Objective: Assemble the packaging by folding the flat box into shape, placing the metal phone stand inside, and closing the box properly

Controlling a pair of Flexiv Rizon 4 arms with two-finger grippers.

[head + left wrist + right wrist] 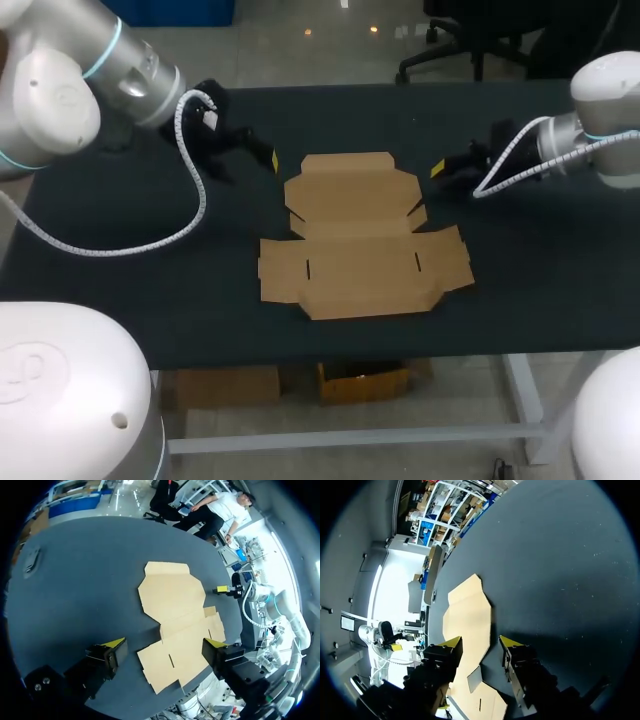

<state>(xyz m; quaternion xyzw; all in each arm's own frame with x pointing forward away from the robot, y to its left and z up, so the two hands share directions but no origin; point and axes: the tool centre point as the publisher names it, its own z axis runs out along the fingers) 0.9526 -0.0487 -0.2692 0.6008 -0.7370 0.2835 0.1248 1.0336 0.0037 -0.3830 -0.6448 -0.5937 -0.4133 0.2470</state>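
My left gripper grabs the panel by its thin side edge (287, 197) next, since the upper panel (354, 197) lies flat and spreads wider than the open fingers.
The flat brown cardboard box (360, 235) lies unfolded in the middle of the black table (560, 280). My left gripper (258, 150) hovers just off the box's far left corner. In its own view it (165, 644) stands wide open over the box (172, 595), holding nothing. My right gripper (445, 165) hangs off the far right corner. In the right wrist view it (481, 641) is open above the edge of the box (467, 615), with nothing between its fingers. A grey metal phone stand (32, 560) lies on the table far to the left, also seen as a grey plate (434, 572) past the box.
My left arm's white cable (150, 240) loops over the table's left part. In the head view the left arm hides the phone stand. Bare black table surrounds the box on every side.
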